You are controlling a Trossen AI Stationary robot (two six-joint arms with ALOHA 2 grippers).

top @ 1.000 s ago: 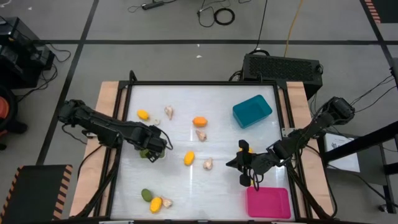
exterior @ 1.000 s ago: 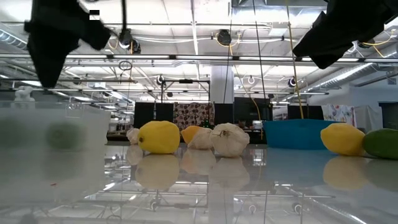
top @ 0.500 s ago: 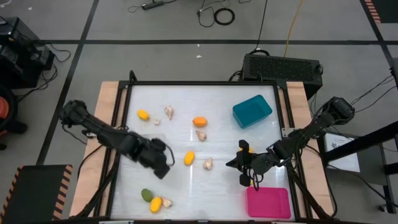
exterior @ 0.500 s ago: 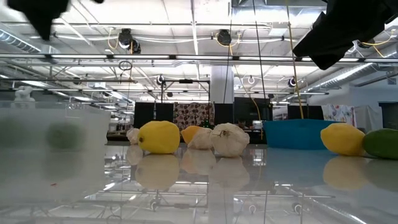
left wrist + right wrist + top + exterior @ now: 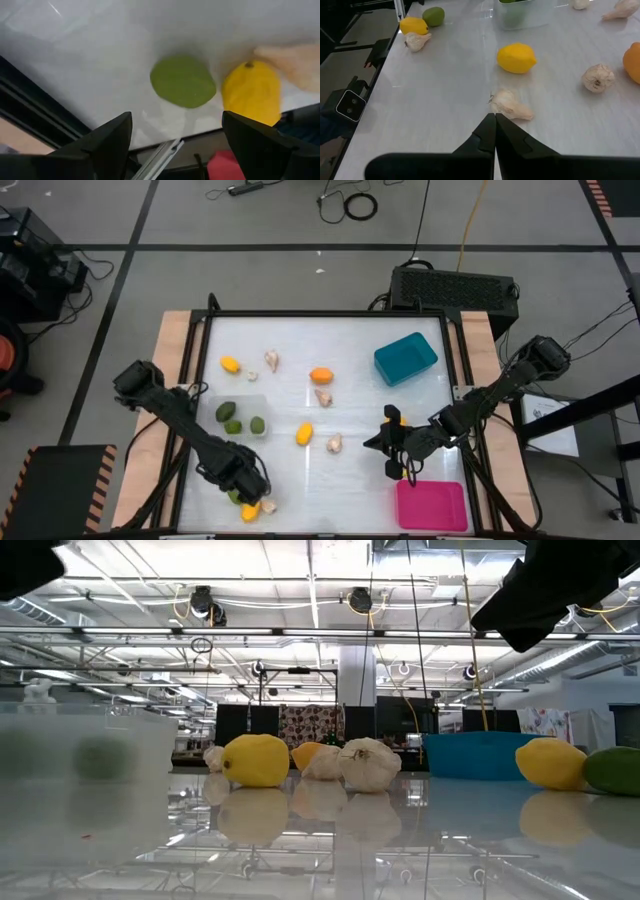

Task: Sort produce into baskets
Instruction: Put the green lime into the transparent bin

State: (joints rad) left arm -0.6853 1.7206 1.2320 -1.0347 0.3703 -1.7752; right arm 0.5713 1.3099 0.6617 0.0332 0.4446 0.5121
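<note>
My left gripper needs to go lower before it closes on the green piece (image 5: 183, 81). Bare table shows between my fingers and the piece.
My left gripper (image 5: 240, 480) is open above a green piece (image 5: 183, 81) that lies on the table near its front left; its fingers (image 5: 176, 117) stand on either side without touching. A yellow piece (image 5: 252, 92) and a garlic-like piece (image 5: 295, 57) lie beside the green one. The clear tray (image 5: 240, 417) holds three green pieces. My right gripper (image 5: 395, 442) is shut and empty, low over the table right of centre, with a garlic piece (image 5: 512, 106) just beyond its tips (image 5: 492, 122).
The teal basket (image 5: 405, 358) stands at the far right and the pink basket (image 5: 430, 505) at the near right. Loose yellow pieces (image 5: 304, 434), an orange piece (image 5: 320, 375) and garlic pieces (image 5: 334, 443) lie across the middle and the far left.
My left gripper has gone from over the clear tray toward the table's near edge and now stands over the green piece at the front left. The tray with its three green pieces has come into sight. My right arm has kept still.
</note>
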